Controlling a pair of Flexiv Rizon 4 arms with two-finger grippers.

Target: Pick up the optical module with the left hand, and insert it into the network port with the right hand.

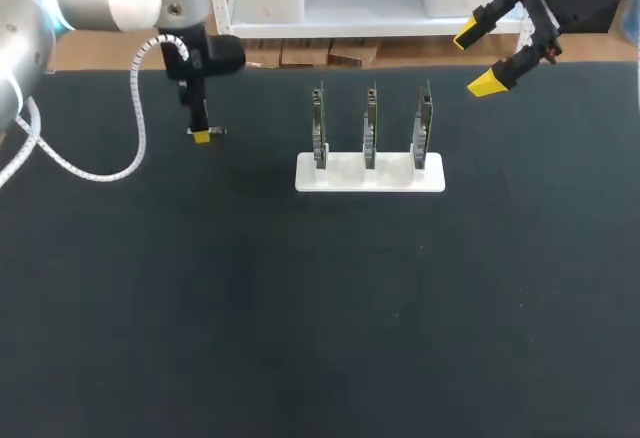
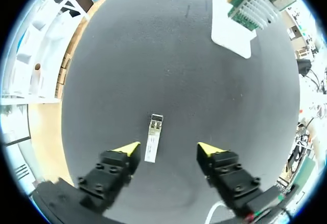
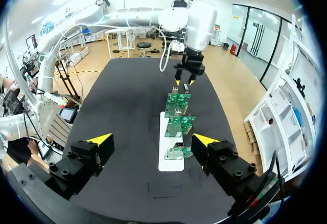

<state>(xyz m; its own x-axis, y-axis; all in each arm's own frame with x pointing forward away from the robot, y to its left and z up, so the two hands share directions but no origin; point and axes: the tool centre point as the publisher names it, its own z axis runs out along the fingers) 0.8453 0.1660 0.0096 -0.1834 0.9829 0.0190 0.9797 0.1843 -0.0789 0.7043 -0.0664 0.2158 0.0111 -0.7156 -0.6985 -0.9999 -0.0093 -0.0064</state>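
My left gripper grips the optical module by its straight, flat-sided body (image 2: pixel 152 147) next, since the module's other end narrows to an open wire latch (image 2: pixel 157 117).
The optical module (image 2: pixel 153 137), a small silver bar, lies flat on the black mat. My left gripper (image 2: pixel 168 150) hangs over it, open, and the module sits between the fingers, nearer one yellow tip (image 2: pixel 130 149) and untouched by the other. From the head view that gripper (image 1: pixel 202 134) points down at the far left of the mat, with the module (image 1: pixel 217 131) just beside its tips. Three upright circuit boards (image 1: pixel 370 123) stand in a white holder (image 1: pixel 370 174). My right gripper (image 1: pixel 490 53) is raised at the far right, open and empty; in its own view it (image 3: pixel 152 140) looks along the boards (image 3: pixel 176 119).
The white holder (image 2: pixel 232 29) with the boards stands to the right of the left gripper. The left arm's coiled cable (image 1: pixel 95 168) hangs over the mat's left side. Black mat (image 1: pixel 320 308) covers the table.
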